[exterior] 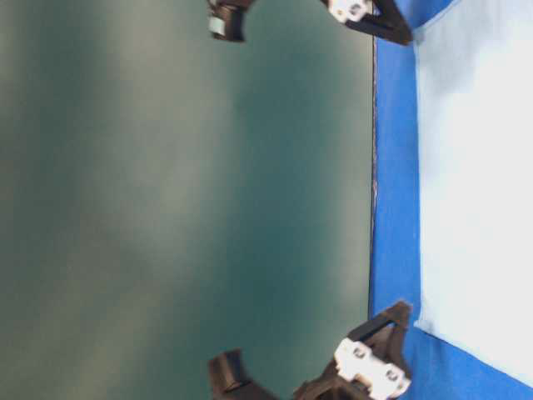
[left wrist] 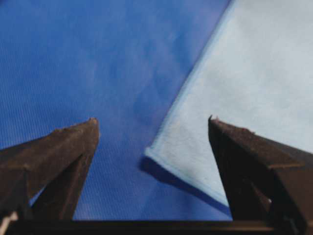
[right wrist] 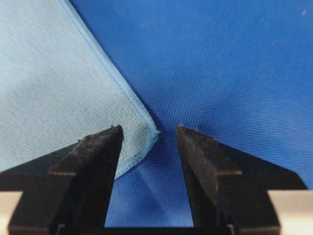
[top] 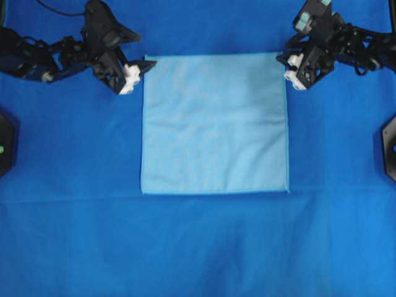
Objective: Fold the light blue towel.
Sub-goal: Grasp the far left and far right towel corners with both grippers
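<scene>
The towel's hem corner [top: 148,59] stands up over a dark shadow, the rest lies flat, and my left gripper will grab that corner next.
The light blue towel [top: 215,124] lies flat and square on the royal-blue table covering [top: 198,247]. My left gripper [top: 148,64] is open at the towel's far left corner. In the left wrist view the gripper [left wrist: 151,122] has its jaws wide apart, and the towel [left wrist: 244,73] has its corner between them, casting a dark shadow. My right gripper [top: 282,60] is open at the far right corner. In the right wrist view the gripper [right wrist: 148,128] has the hemmed corner of the towel [right wrist: 49,88] just between its tips. Neither gripper holds anything.
Black arm bases stand at the left edge [top: 4,145] and the right edge [top: 390,148] of the table. A dark green wall [exterior: 166,200] rises behind the table's far edge. The blue covering reaches well past the towel toward the front.
</scene>
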Motion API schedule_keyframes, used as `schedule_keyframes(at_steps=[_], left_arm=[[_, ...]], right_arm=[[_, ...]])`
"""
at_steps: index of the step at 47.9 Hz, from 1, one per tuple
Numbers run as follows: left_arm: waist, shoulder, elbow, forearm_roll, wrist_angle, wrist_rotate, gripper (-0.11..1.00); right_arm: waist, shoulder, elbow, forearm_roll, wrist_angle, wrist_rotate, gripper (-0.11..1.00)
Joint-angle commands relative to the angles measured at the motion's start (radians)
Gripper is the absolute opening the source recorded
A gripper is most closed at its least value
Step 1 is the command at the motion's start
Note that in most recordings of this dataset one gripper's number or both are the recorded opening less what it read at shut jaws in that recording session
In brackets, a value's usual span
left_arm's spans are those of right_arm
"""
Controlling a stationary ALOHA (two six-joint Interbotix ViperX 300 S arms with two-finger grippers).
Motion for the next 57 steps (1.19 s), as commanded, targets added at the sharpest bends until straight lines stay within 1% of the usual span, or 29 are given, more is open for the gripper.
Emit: schedule_keyframes(at_steps=[1,10,14,18,20,22,23,26,27,29,32,33,43,50,57], left_arm=[[0.009,0.026,-0.034,0.0,-0.006,0.002,0.86],[0.011,0.071,-0.049,0.0,-0.005,0.003,0.85],[0.011,0.075,-0.052,0.0,0.0,0.003,0.84],[0.011,0.074,-0.051,0.0,0.02,0.003,0.79],[0.011,0.074,-0.051,0.0,0.035,0.003,0.72],[0.009,0.074,-0.052,0.0,0.052,0.003,0.63],[0.008,0.074,-0.052,0.0,0.057,0.003,0.56],[0.003,0.074,-0.052,0.002,0.072,0.003,0.37],[0.002,0.074,-0.052,0.002,0.077,0.003,0.31],[0.002,0.072,-0.052,0.002,0.081,0.003,0.19],[0.002,0.071,-0.054,0.002,0.089,0.003,0.04],[0.003,0.069,-0.054,0.002,0.091,0.003,0.02],[0.003,0.025,-0.058,0.002,0.103,0.011,0.01],[0.003,-0.043,-0.066,0.002,0.149,0.061,0.01],[0.003,-0.092,-0.071,0.002,0.179,0.094,0.01]], right_arm=[[-0.005,0.017,-0.028,-0.002,-0.028,-0.003,0.53],[-0.037,0.067,-0.037,-0.002,-0.04,-0.003,0.53],[-0.037,0.077,-0.038,-0.002,-0.04,-0.003,0.52],[-0.038,0.075,-0.034,-0.002,-0.037,-0.003,0.46],[-0.038,0.075,-0.034,-0.002,-0.035,-0.005,0.38],[-0.037,0.075,-0.034,-0.005,-0.034,-0.005,0.28],[-0.037,0.074,-0.034,-0.006,-0.032,-0.005,0.2],[-0.035,0.074,-0.034,-0.006,-0.032,-0.005,0.03],[-0.034,0.072,-0.034,-0.006,-0.032,-0.005,0.01],[-0.034,0.074,-0.034,-0.006,-0.032,-0.005,0.02],[-0.034,0.074,-0.032,-0.006,-0.032,-0.005,0.01],[-0.034,0.074,-0.034,-0.006,-0.032,-0.005,0.02],[-0.034,0.055,-0.038,-0.006,-0.032,0.005,0.02],[-0.032,-0.003,-0.032,-0.003,-0.02,0.009,0.02],[-0.026,-0.072,-0.023,0.0,0.011,0.011,0.01]])
